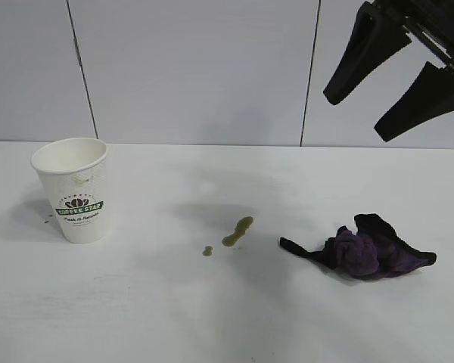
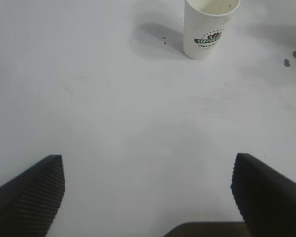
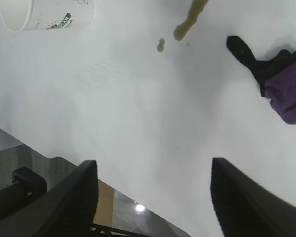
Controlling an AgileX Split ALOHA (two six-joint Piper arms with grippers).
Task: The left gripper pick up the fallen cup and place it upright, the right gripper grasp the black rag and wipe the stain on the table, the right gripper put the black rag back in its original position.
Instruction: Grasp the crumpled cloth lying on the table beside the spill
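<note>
The right gripper will next pinch the black rag by its raised purple middle. The rag's middle stands up in a heap, while the rag's ends lie flat.
The white cup (image 1: 74, 189) with the green COFFEE STAR logo stands upright at the table's (image 1: 136, 318) left; it also shows in the left wrist view (image 2: 207, 27) and the right wrist view (image 3: 44, 15). The olive-green stain (image 1: 238, 231) with a small drop lies mid-table. The black rag (image 1: 363, 249), purple in the middle, lies crumpled to the stain's right, also in the right wrist view (image 3: 281, 84). My right gripper (image 1: 353, 117) hangs open high above the rag. My left gripper (image 2: 148, 163) is open and empty over bare table, well away from the cup, and is outside the exterior view.
A grey panelled wall (image 1: 197, 68) stands behind the table. In the right wrist view the table's near edge (image 3: 64, 158) shows, with floor and a black stand beyond it.
</note>
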